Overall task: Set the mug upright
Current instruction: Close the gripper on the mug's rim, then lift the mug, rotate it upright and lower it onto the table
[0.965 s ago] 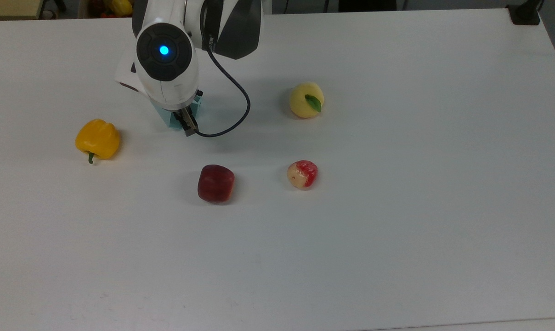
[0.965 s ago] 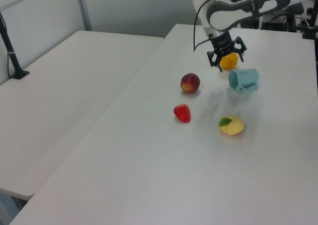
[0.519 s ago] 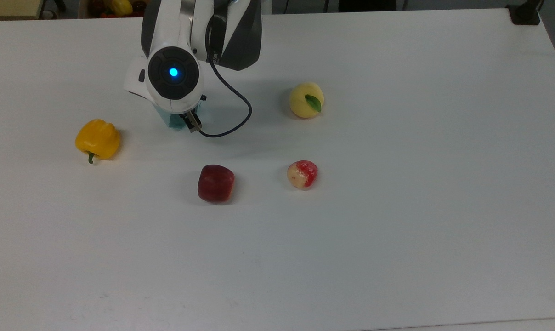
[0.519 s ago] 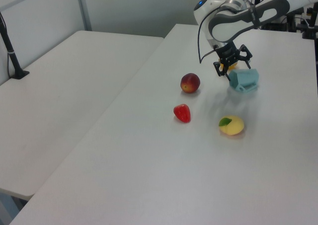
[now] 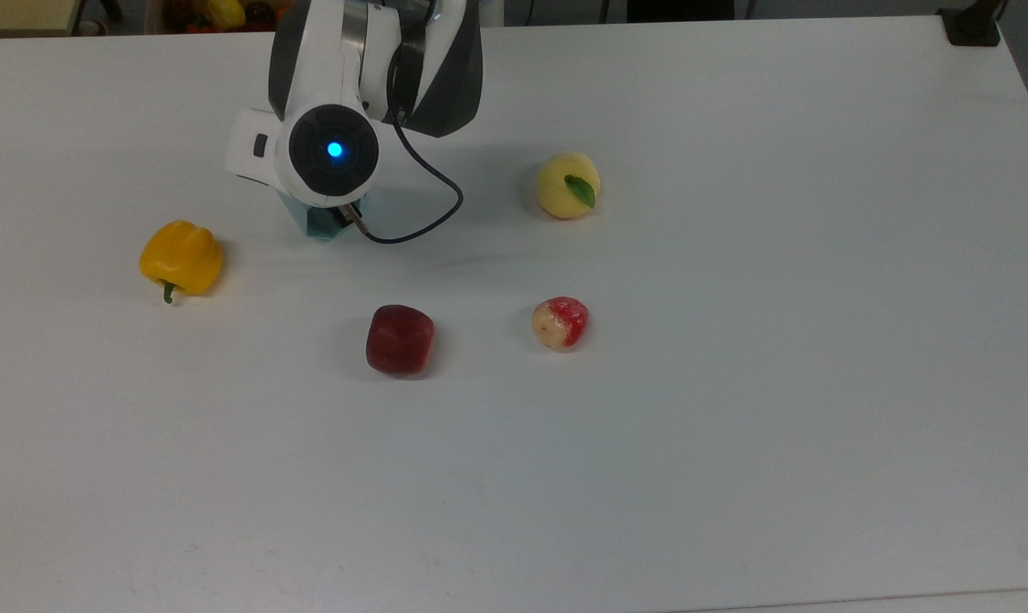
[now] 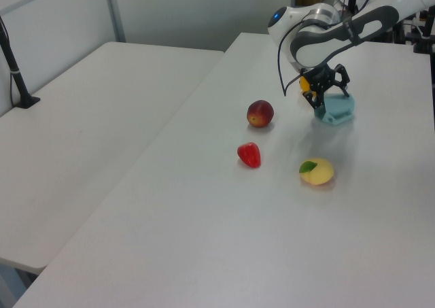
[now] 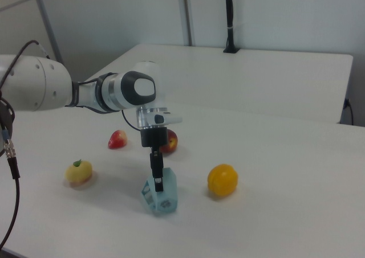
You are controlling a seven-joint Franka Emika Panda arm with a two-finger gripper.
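The robot's gripper needs to grab the pale blue-teal mug by its rim next, so that the mug can be set upright.
The pale blue-teal faceted mug lies on its side on the white table, between the yellow pepper and the yellow fruit. In the left view the mug sits directly under my gripper. My gripper points down at a slant, its fingers spread and lowered onto the mug's upper side, the tips around its top wall. The jaws are open and I cannot tell whether they touch the mug. In the top view the arm's wrist covers most of the mug.
A yellow bell pepper lies at the top view's left of the mug. A dark red fruit and a red-and-white fruit lie nearer the table's middle. A yellow fruit with a green leaf sits at the top view's right.
My gripper has come down from above and beside the mug onto it, shifting toward the left view's right. The mug and the fruits have stayed put.
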